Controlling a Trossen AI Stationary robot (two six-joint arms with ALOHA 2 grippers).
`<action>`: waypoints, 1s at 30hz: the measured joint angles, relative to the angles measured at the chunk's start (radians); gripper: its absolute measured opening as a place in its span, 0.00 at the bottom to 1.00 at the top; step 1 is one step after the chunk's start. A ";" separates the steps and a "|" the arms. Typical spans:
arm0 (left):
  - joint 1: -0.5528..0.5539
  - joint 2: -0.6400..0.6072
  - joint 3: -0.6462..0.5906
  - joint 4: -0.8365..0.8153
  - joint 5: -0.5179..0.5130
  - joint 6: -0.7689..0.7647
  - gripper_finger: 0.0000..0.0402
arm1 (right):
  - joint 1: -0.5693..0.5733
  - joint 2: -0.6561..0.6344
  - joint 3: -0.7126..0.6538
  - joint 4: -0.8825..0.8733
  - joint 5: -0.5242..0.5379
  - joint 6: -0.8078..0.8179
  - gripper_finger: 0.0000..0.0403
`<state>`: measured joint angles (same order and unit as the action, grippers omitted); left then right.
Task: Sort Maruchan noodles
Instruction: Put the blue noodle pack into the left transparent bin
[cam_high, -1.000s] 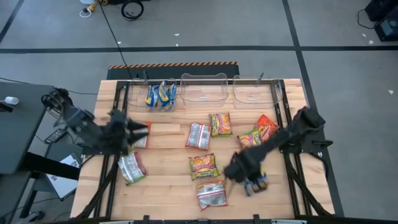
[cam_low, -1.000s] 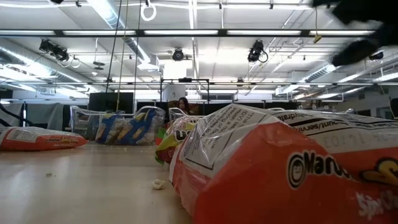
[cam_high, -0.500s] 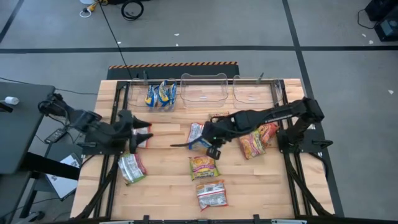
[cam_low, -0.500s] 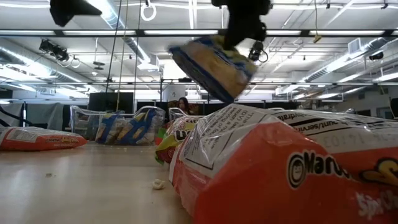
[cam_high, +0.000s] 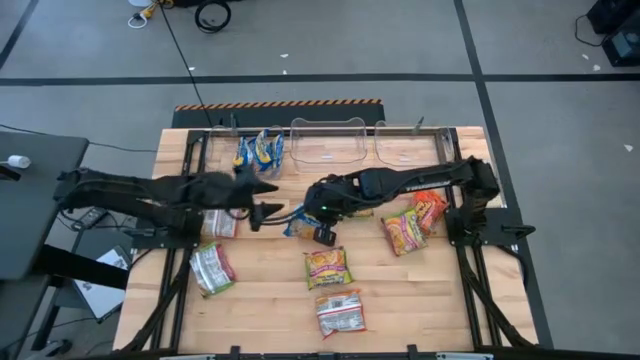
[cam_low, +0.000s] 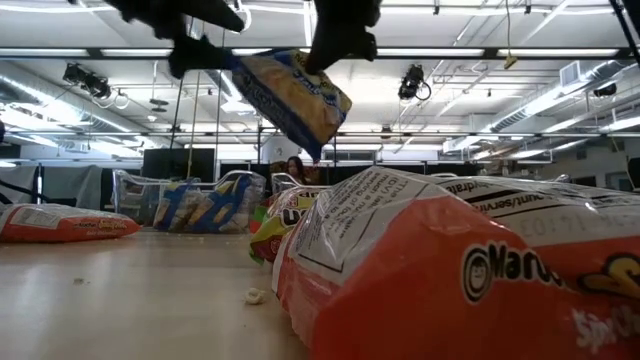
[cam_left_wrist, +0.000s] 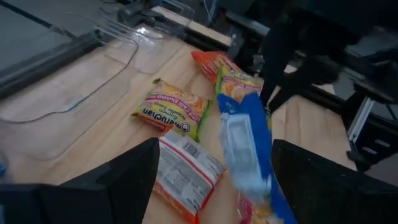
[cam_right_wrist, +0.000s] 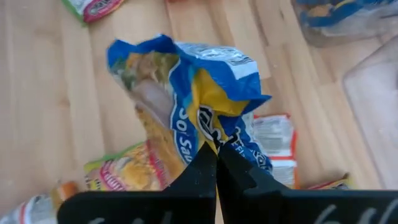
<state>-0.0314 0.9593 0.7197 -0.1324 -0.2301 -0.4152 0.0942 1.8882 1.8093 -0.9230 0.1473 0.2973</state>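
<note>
The blue-yellow packet should go into the bin of blue packets, so my left gripper should next grab it by its white-paneled blue side (cam_left_wrist: 245, 152).
A blue-yellow Maruchan noodle packet (cam_high: 300, 225) hangs above the table's middle, with my right gripper (cam_high: 314, 214) shut on it. My left gripper (cam_high: 272, 202) stands open just left of it. In the left wrist view its fingers (cam_left_wrist: 134, 174) frame the hanging packet (cam_left_wrist: 245, 149) without touching it. Other packets lie flat on the wood: a yellow-green one (cam_high: 328, 268), white-red ones (cam_high: 340, 312) (cam_high: 218, 224), a green-red one (cam_high: 210, 268) and orange ones (cam_high: 405, 232) (cam_high: 430, 206). My right gripper pinches a crumpled edge (cam_right_wrist: 214, 134) of the blue-yellow packet between its two shut fingers. The fingers slant down from the table's right side. The packet (cam_low: 290, 95) hangs tilted below them, clear of the table.
Three clear bins stand along the far edge: the left one (cam_high: 258, 152) holds blue packets, beside it a middle bin (cam_high: 327, 148) and a right bin (cam_high: 410, 148). An orange packet (cam_low: 450, 290) lies close to the low camera. Black rails (cam_high: 462, 250) run down both table sides.
My right gripper has lifted the blue-yellow packet off the near right of the table and carried it up and toward the middle, tipping as it went. My left gripper has swung from the table's left side toward the middle, up to the hanging packet.
</note>
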 joint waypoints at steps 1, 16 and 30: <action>0.023 0.027 0.001 0.037 0.029 0.012 0.78 | -0.003 0.012 0.020 -0.009 0.005 -0.009 0.00; 0.135 0.335 0.001 0.379 0.354 0.063 0.78 | -0.023 0.025 0.050 -0.021 0.070 -0.066 0.01; 0.151 0.385 0.001 0.402 0.383 0.177 0.40 | -0.013 -0.024 0.050 0.043 0.017 -0.085 0.15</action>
<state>0.1198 1.3445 0.7204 0.2700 0.1532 -0.2382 0.0814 1.8643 1.8595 -0.8796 0.1640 0.2128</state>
